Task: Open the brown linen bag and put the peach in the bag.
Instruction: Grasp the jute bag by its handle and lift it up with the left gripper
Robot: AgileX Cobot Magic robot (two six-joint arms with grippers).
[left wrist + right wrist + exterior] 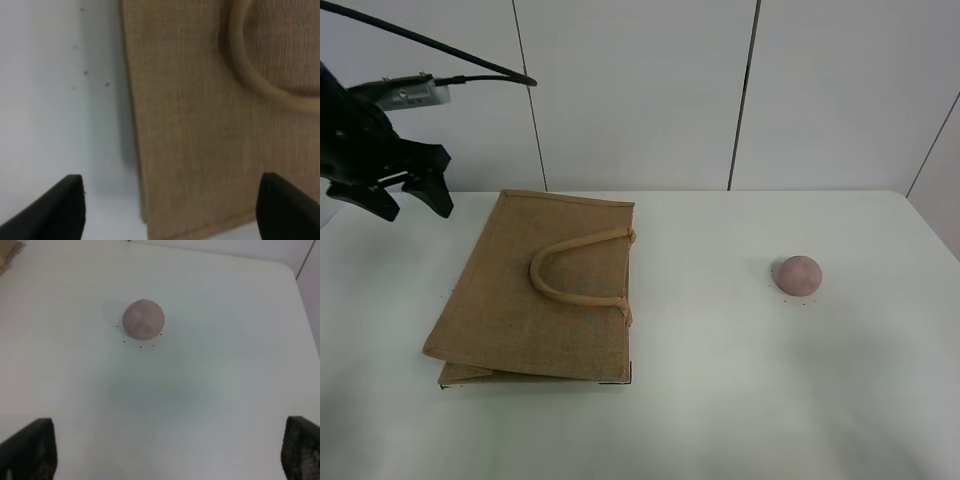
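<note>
Next, my left gripper grips the bag by its looped handle [542, 268] to open the brown linen bag for the peach [798, 275].
The brown linen bag [535, 295] lies flat and closed on the white table [720, 400], left of centre, its loop handles [575, 270] folded onto its top face. The peach [798, 275] sits alone on the table to the right, well apart from the bag. My left gripper [410, 200] is open and empty, raised in the air beyond the bag's far left corner. In the left wrist view the gripper [172, 205] looks down on the bag [200, 130] and a handle [250, 75]. My right gripper [165, 455] is open and empty, above the table short of the peach [143, 318]; it is out of the high view.
A grey panelled wall [640, 90] stands behind the table. The table's right edge [932, 225] runs well away from the peach. A corner of the bag [7, 252] shows in the right wrist view. Small dark specks dot the table around the peach.
</note>
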